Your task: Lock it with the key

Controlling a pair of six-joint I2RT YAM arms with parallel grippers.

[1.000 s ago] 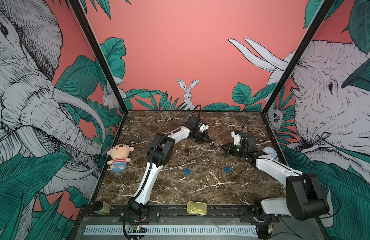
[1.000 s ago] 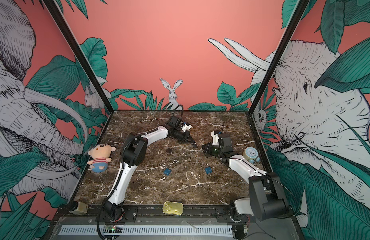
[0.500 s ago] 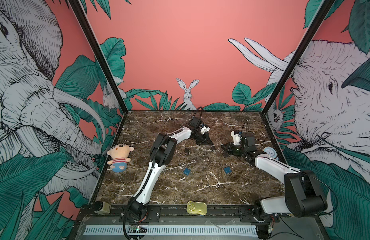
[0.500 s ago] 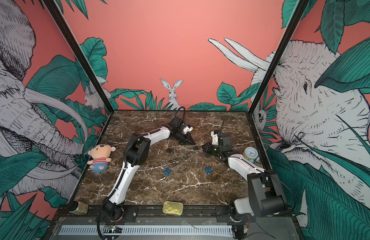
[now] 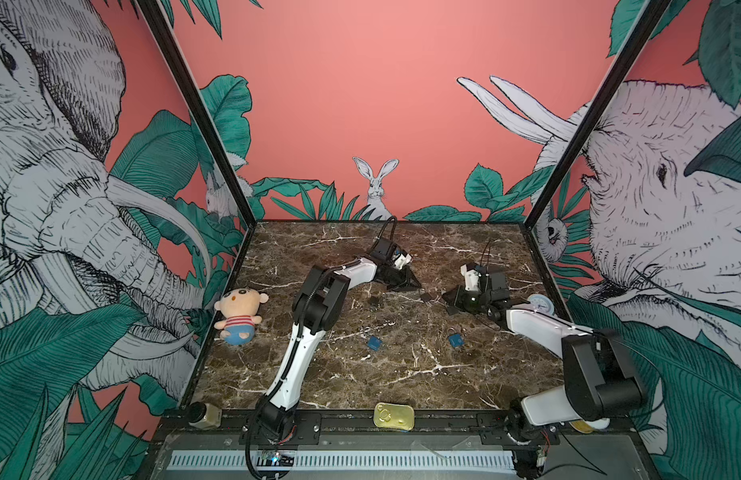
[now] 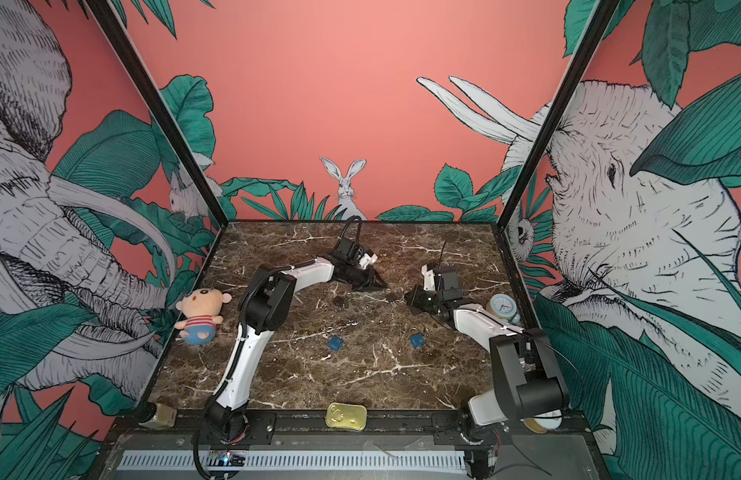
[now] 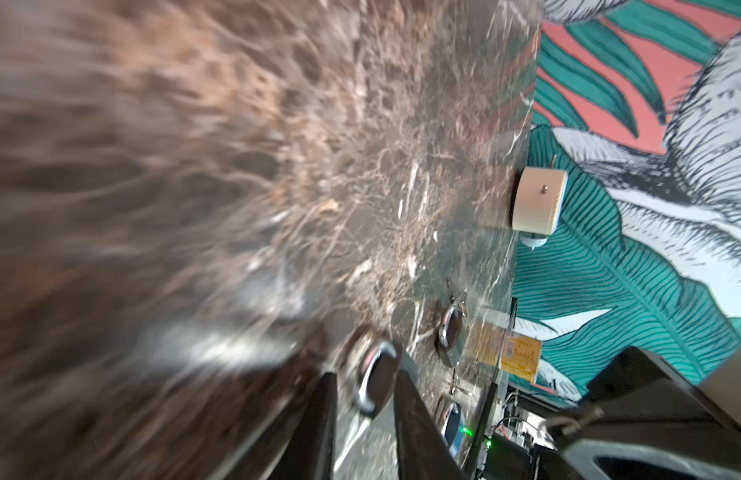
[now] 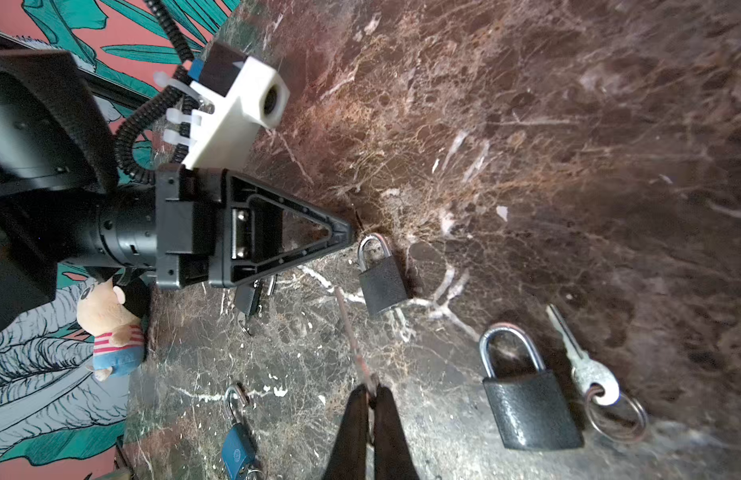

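My right gripper should lower the key about 6 cm and move it about 5 cm outward, to the small padlock's free side, before it lets go, because the key is still short of that side.
A small black padlock (image 8: 381,282) lies flat on the marble, shackle toward my left gripper (image 8: 343,235), whose tip is just beside it. In the left wrist view the jaws of the left gripper (image 7: 365,374) stand apart, with that padlock (image 7: 377,382) just past the tips. My right gripper (image 8: 372,390) is shut on a key (image 8: 352,332), its thin blade pointing at the small padlock. In both top views the left gripper (image 5: 414,284) and right gripper (image 5: 449,301) face each other across the padlock (image 5: 426,296).
A larger black padlock (image 8: 530,407) lies by a silver key on a ring (image 8: 589,374). Two blue padlocks (image 5: 374,343) (image 5: 456,340) lie nearer the front. Another dark padlock (image 5: 373,300), a plush doll (image 5: 237,316), a tin (image 5: 393,415) and a clock (image 5: 541,303) are around.
The left gripper's jaws have parted and let go of the small black padlock, which now lies on the table. The right gripper has stayed shut on the key.
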